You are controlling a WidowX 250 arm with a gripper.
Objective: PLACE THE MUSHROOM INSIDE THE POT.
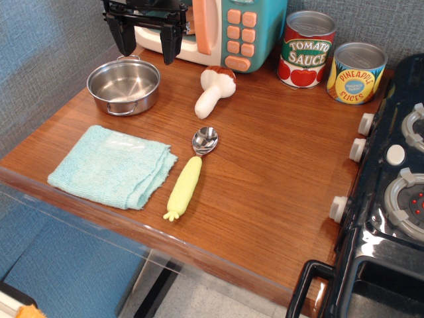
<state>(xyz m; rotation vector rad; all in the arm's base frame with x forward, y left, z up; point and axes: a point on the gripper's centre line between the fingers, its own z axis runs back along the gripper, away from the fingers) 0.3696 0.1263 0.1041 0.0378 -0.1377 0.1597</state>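
Observation:
I should grab the mushroom [220, 77] by its white stem next with my gripper, to place it inside the pot [124, 85].
The mushroom [214, 91] lies on its side on the wooden table, cream stem toward the front, reddish-brown cap toward the back. The steel pot [124, 85] stands empty at the left, with two loop handles. My gripper [147, 41] hangs at the back, above and just behind the pot's far rim, its black fingers [124, 36] spread apart and empty. The mushroom is to the right of the gripper and nearer the front.
A toy microwave [225, 30] stands behind the gripper. A tomato sauce can [305, 50] and a pineapple can [357, 73] stand at back right. A yellow-handled spoon [189, 177] and a teal cloth [111, 165] lie in front. A toy stove [391, 192] borders the right.

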